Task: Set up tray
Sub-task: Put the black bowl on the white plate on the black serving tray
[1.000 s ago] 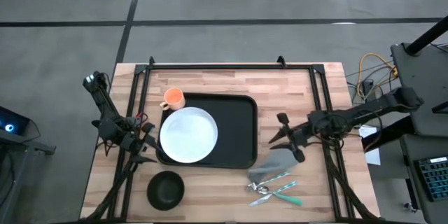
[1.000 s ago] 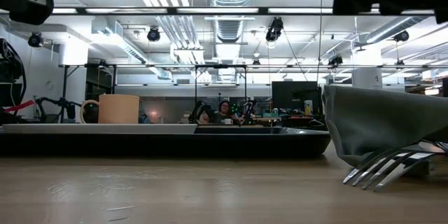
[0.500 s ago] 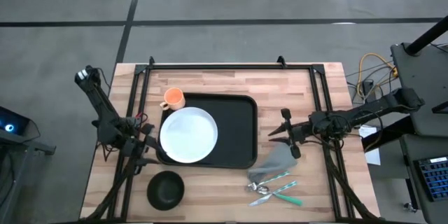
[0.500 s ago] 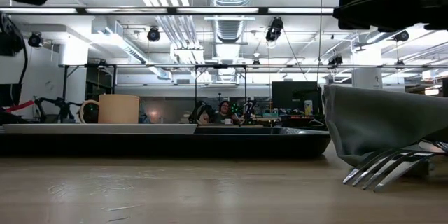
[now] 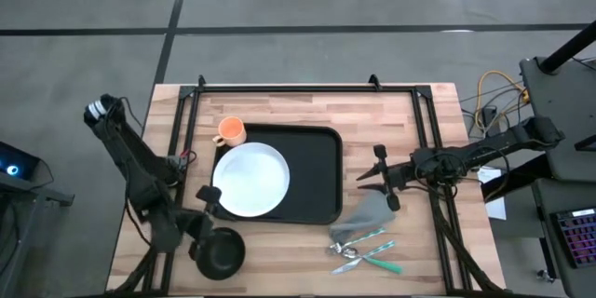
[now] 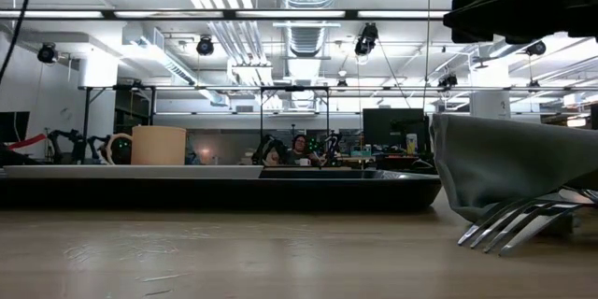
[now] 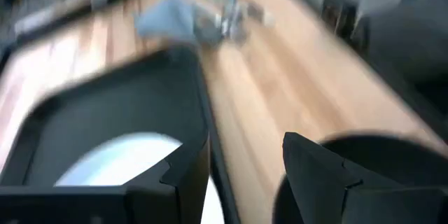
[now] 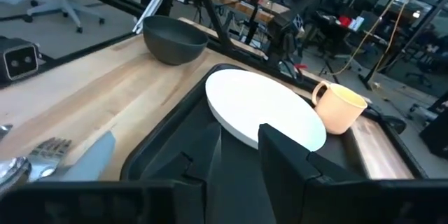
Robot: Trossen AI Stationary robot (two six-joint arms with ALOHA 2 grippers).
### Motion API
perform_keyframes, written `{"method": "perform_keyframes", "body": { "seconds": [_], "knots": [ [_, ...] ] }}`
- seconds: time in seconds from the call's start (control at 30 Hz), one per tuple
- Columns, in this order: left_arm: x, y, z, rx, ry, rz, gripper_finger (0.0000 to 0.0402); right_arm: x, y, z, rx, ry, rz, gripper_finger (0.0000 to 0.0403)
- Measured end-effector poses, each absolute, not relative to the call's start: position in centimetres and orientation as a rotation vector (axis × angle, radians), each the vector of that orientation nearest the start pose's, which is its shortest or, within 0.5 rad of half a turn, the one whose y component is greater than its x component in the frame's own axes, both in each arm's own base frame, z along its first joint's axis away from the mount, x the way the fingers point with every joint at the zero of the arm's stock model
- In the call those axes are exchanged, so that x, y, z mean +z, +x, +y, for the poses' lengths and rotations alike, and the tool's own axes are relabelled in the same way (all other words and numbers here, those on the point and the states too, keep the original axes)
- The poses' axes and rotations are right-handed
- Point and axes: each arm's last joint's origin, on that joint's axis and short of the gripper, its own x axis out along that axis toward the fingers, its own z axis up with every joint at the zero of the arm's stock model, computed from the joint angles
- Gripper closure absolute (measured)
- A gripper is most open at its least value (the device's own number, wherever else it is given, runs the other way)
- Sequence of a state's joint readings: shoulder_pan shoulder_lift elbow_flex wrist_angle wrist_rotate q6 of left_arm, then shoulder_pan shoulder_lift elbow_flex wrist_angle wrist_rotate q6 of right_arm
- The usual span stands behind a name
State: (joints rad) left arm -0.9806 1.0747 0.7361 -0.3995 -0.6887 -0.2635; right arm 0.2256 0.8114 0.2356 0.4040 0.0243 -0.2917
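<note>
My left gripper should next grab the black bowl by its rim (image 5: pixel 217 230), so that it can set the bowl on the plate (image 5: pixel 250 179).
The black tray (image 5: pixel 317 182) lies at the table's middle with a white plate (image 5: pixel 250 179) on its left part. An orange cup (image 5: pixel 229 131) stands in the tray's far left corner. A black bowl (image 5: pixel 221 251) stands near the near left edge. My left gripper (image 5: pixel 210 210) is open and empty, above the strip of table between the tray's near left corner and the bowl; its wrist view (image 7: pixel 241 171) shows the tray (image 7: pixel 105 105) on one side and the bowl (image 7: pixel 378 161) on the other. My right gripper (image 5: pixel 375 179) is open and empty, just right of the tray.
A grey napkin (image 5: pixel 371 214) lies right of the tray's near right corner, with forks and green-handled cutlery (image 5: pixel 365 250) beside it toward the near edge. In the low view the napkin (image 6: pixel 495 173) and a fork (image 6: pixel 509 220) show at the right. Black frame rails run along both table sides.
My left arm has swung from the tray's left side toward the table's near edge and the bowl, and its gripper has turned toward the table's right. Tray, plate, cup and bowl have stayed in place.
</note>
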Motion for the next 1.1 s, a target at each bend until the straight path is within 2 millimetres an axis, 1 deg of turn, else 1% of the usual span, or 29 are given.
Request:
{"method": "perform_keyframes", "body": {
  "seconds": [0.1,0.2,0.3,0.43,0.53,0.6,0.7,0.83,0.93,1.1],
  "knots": [
    [25.6,14.3,-18.0,-0.160,0.302,0.618,0.0240,20.0,16.6,3.9,0.276,-0.309,0.084,0.0321],
    [25.4,15.2,-19.4,-0.127,0.342,0.690,0.0240,20.2,16.3,4.1,0.363,-0.318,-0.002,0.0326],
    [25.4,16.1,-20.7,-0.116,0.370,0.719,0.0240,19.9,15.9,4.0,0.352,-0.298,-0.061,0.0331],
    [25.3,17.0,-22.1,-0.111,0.392,0.738,0.0240,19.2,15.5,3.9,0.351,-0.308,-0.070,0.0335],
    [25.4,17.4,-22.7,-0.094,0.349,0.737,0.0240,18.9,15.3,3.9,0.350,-0.334,-0.067,0.0333],
    [24.9,17.5,-22.9,-0.081,0.333,0.756,0.0240,18.8,15.3,3.9,0.349,-0.340,-0.066,0.0331],
    [24.0,17.2,-22.4,-0.042,0.328,0.809,0.0240,18.9,15.4,3.8,0.344,-0.337,-0.068,0.0326],
    [23.0,16.4,-21.4,-0.002,0.262,0.971,0.0240,19.0,15.4,3.8,0.342,-0.332,-0.079,0.0321],
    [22.9,15.9,-20.9,0.023,0.185,1.053,0.0240,19.0,15.4,3.8,0.342,-0.332,-0.081,0.0318],
    [22.2,15.5,-20.6,0.046,0.152,1.091,0.0240,19.0,15.4,3.8,0.342,-0.333,-0.083,0.0322]
  ]
}}
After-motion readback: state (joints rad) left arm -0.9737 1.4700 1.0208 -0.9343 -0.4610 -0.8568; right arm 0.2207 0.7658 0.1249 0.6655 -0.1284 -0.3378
